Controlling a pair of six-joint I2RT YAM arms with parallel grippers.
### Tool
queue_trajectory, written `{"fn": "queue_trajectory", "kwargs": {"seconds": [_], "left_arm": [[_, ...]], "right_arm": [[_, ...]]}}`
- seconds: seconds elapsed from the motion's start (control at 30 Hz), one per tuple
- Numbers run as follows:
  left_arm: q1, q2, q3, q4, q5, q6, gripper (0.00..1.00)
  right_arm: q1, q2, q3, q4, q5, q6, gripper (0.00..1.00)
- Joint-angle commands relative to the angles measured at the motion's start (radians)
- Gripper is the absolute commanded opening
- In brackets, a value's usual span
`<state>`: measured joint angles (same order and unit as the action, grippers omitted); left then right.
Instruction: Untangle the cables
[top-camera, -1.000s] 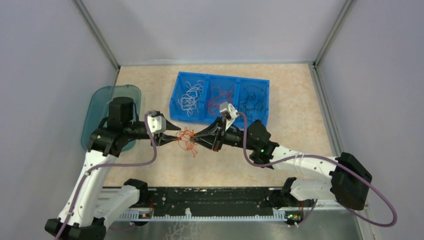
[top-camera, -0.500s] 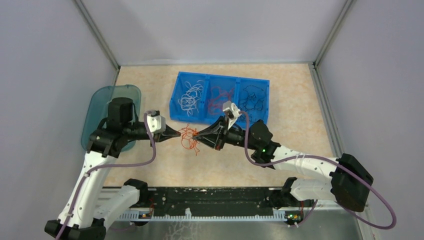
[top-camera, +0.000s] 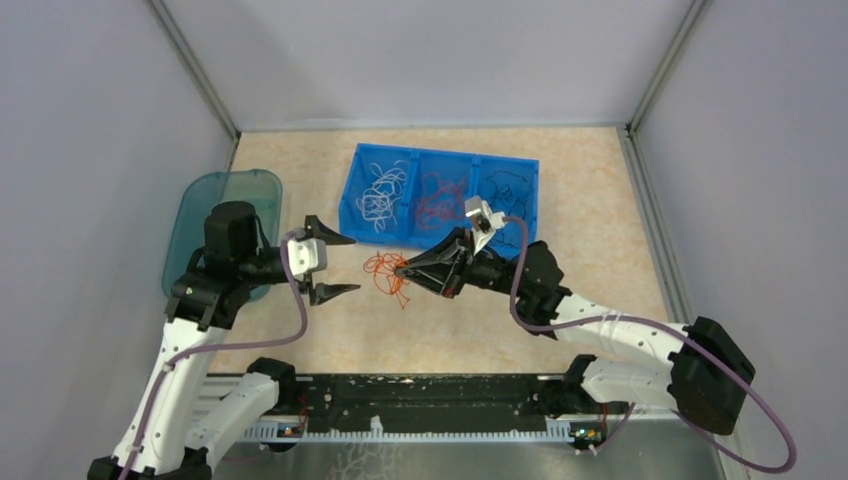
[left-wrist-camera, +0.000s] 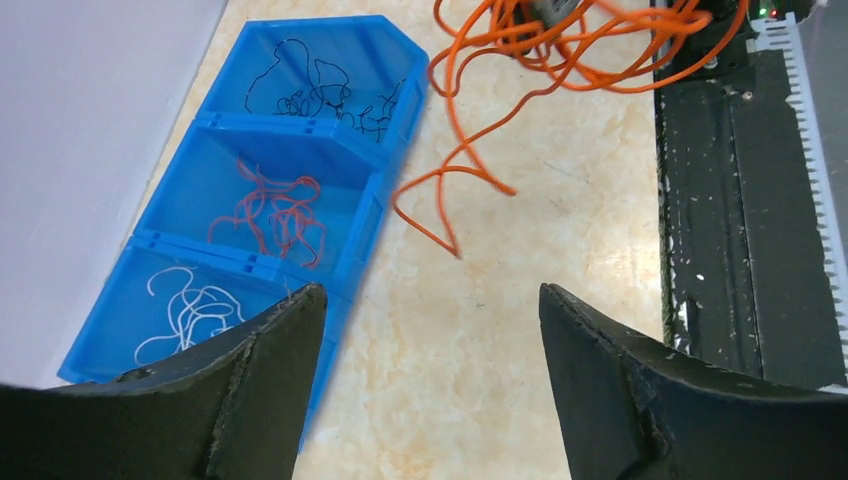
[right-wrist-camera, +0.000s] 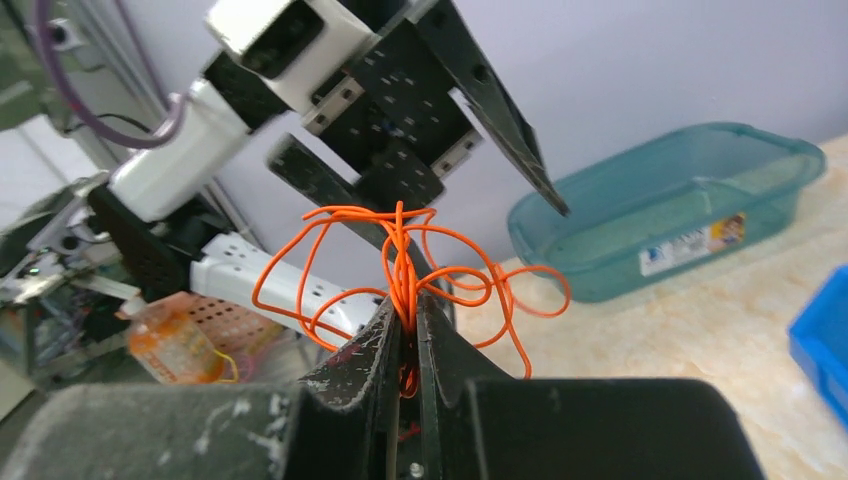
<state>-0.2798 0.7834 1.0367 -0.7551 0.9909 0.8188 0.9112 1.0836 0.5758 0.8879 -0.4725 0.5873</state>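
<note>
The robot's left gripper will next grab the loose looped parts of the red-orange cables, and the rest of the tangle will stay free to loosen.
A tangle of red-orange cables (top-camera: 384, 273) hangs from my right gripper (top-camera: 402, 270), which is shut on it a little above the table; the strands (right-wrist-camera: 400, 250) loop out of the closed tips (right-wrist-camera: 408, 305). My left gripper (top-camera: 355, 264) stands wide open just left of the bundle, apart from it, with nothing between its fingers (left-wrist-camera: 430, 292). In the left wrist view the orange loops (left-wrist-camera: 560, 50) dangle ahead of the jaws. Sorted cables lie in the blue bin: white (top-camera: 380, 195), red (top-camera: 440, 195), black (top-camera: 505, 195).
The blue three-part bin (top-camera: 445, 156) sits behind the grippers, seen too as a blue bin (left-wrist-camera: 300, 125) in the left wrist view. A teal tray (top-camera: 215, 200) lies at the far left. A black rail (top-camera: 420, 395) runs along the near edge.
My left gripper closed at the orange bundle, then opened wide and drew back to the left. My right gripper moved a little right, still holding the bundle.
</note>
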Motion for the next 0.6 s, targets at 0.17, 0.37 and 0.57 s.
{"fn": "queue_trajectory", "kwargs": {"seconds": [0.17,0.37,0.57], "left_arm": [[-0.007,-0.011,-0.035,0.133,0.108,-0.171,0.81],[-0.024,-0.012,-0.044,0.205,0.175,-0.276,0.75],[-0.074,-0.026,-0.086,0.146,0.119,-0.227,0.66]], "right_arm": [[-0.009,0.129,0.045,0.401,-0.124,0.259,0.09],[-0.008,0.177,0.085,0.412,-0.127,0.269,0.07],[-0.006,0.194,0.103,0.421,-0.12,0.277,0.07]]}}
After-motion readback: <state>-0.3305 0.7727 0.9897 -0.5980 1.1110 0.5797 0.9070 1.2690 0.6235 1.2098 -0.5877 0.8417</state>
